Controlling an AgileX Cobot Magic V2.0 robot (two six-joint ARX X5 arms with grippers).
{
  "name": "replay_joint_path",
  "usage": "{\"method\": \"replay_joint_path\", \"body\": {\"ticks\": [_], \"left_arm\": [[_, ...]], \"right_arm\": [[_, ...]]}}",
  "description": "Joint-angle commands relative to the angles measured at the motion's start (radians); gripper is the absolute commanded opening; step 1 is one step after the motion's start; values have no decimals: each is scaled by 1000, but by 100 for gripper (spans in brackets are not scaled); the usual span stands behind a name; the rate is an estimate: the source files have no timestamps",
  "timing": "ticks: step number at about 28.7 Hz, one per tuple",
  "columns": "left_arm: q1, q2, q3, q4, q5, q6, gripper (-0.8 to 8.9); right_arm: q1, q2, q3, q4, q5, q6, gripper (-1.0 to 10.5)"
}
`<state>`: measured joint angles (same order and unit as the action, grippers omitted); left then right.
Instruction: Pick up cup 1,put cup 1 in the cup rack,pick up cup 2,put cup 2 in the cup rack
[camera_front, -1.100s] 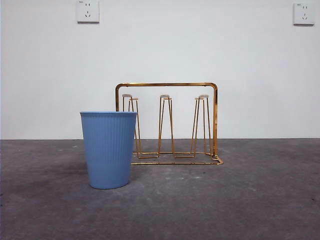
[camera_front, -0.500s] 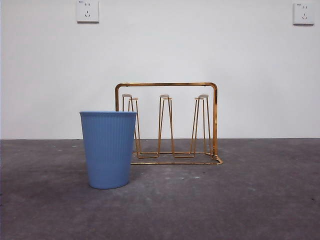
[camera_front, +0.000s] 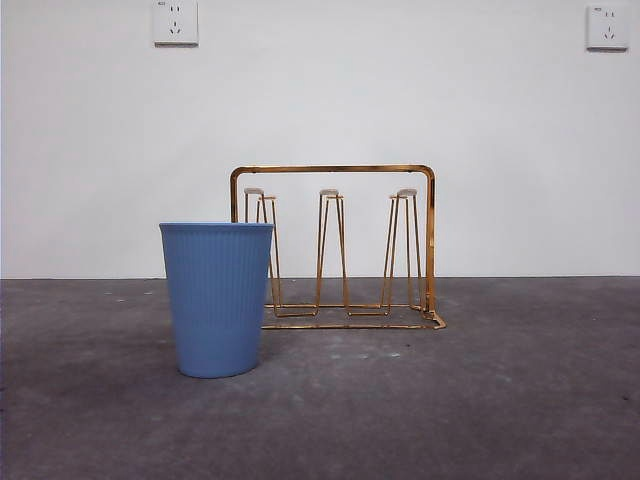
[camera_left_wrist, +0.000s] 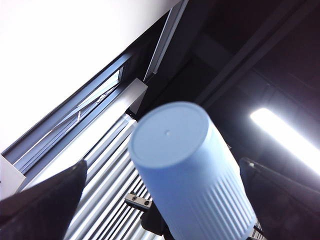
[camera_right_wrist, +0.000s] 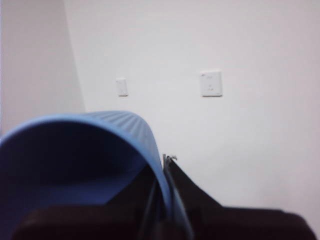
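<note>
The first blue cup's opening will stay free to slip over a rack peg, as my left gripper will grab the cup by its base end (camera_left_wrist: 175, 150) next.
A blue ribbed cup (camera_front: 217, 298) stands upright on the grey table, in front of the left end of the gold wire cup rack (camera_front: 333, 246). No arm shows in the front view. My right gripper (camera_right_wrist: 166, 172) is shut on the rim of a blue cup (camera_right_wrist: 85, 145), whose mouth faces the camera. The left gripper (camera_left_wrist: 162, 167) points up at the ceiling. Its jaws stand wide apart on either side of a blue cup (camera_left_wrist: 190, 165), with a gap visible on each side. That cup's flat base faces the camera. My right gripper holds it.
The rack's upright pegs (camera_front: 331, 250) carry nothing. A white wall with two sockets (camera_front: 175, 22) (camera_front: 608, 27) closes the back. Bare grey table (camera_front: 470, 400) lies to the right of the cup and in front of the rack.
</note>
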<state>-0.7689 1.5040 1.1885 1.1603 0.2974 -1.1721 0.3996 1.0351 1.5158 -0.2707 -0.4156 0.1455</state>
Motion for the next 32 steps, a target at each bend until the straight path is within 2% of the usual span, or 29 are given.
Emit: {"method": "replay_joint_path", "body": {"ticks": [1, 8, 19, 24, 27, 32], "left_arm": [[-1, 6, 6, 7, -6, 21, 687], [2, 6, 6, 8, -10, 21, 674], [16, 6, 6, 8, -35, 23, 226], [16, 6, 6, 8, -34, 24, 114], [16, 6, 6, 8, -35, 23, 2], [16, 6, 6, 8, -36, 24, -8]], "right_arm": [[42, 30, -6, 18, 13, -9, -12], [106, 62, -6, 2, 87, -63, -12], [105, 62, -6, -41, 106, -98, -12], [105, 65, -6, -43, 106, -97, -12], [105, 66, -6, -52, 107, -97, -12], [105, 66, -6, -90, 108, -98, 7]]}}
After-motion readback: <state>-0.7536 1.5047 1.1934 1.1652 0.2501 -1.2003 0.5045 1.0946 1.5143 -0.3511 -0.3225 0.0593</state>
